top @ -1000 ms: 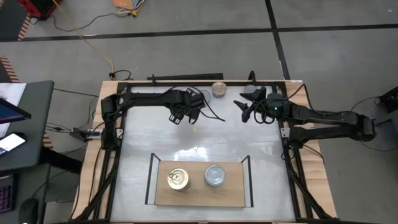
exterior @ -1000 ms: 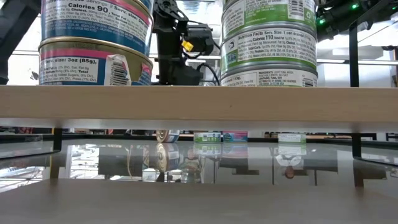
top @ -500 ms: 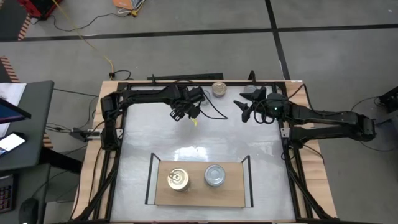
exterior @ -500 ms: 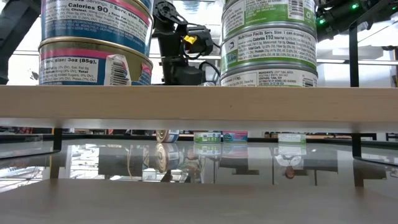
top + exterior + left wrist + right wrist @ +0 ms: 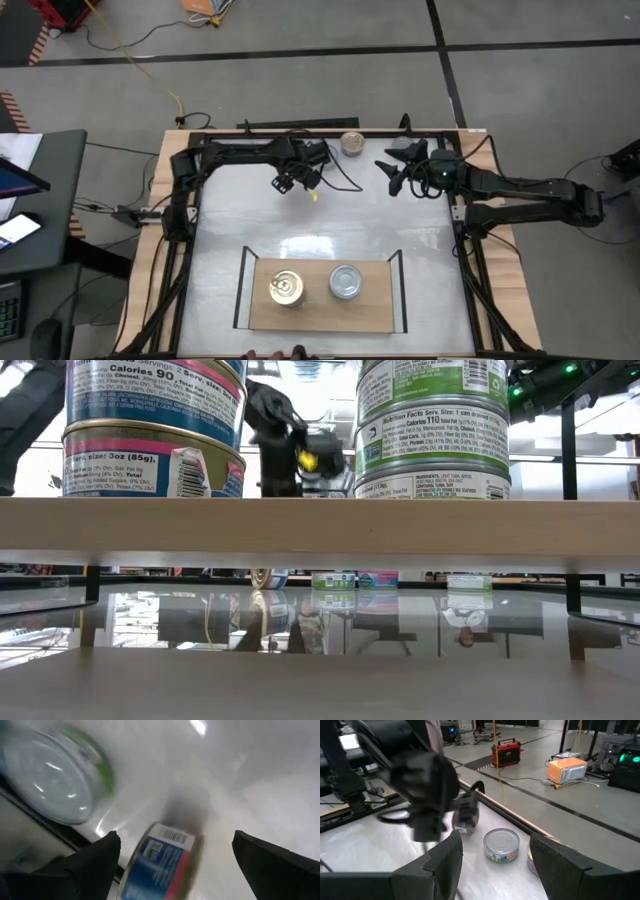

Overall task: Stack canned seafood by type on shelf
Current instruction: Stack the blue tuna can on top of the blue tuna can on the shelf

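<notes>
The blue-and-pink tin (image 5: 160, 865) needs to be stacked with its type, so my left gripper should grab the tin by its two flat ends next.
My left gripper (image 5: 293, 180) (image 5: 175, 840) hovers open near the table's far edge. A blue-and-pink labelled tin (image 5: 160, 865) stands on its edge between the open fingers, and I see no touch. A silver-lidded green tin (image 5: 50, 775) (image 5: 352, 142) (image 5: 501, 845) lies flat by the far edge. My right gripper (image 5: 397, 172) (image 5: 495, 840) waits open to that tin's right. On the wooden shelf (image 5: 320, 312) (image 5: 320, 525) stand a gold-lidded stack (image 5: 287, 290) (image 5: 150, 430) and a silver-lidded stack (image 5: 346, 282) (image 5: 432, 425).
The shelf's black uprights (image 5: 240, 285) stand at both its ends near the near edge. A black frame rail (image 5: 300, 133) runs along the far edge. Another tin (image 5: 531, 857) shows partly behind my right finger. White tabletop (image 5: 320, 225) lies between the arms and the shelf.
My left gripper has shifted a little toward the table's far edge and shows blurred in the low view. The tins on the shelf and the silver-lidded tin at the far edge have stayed put.
</notes>
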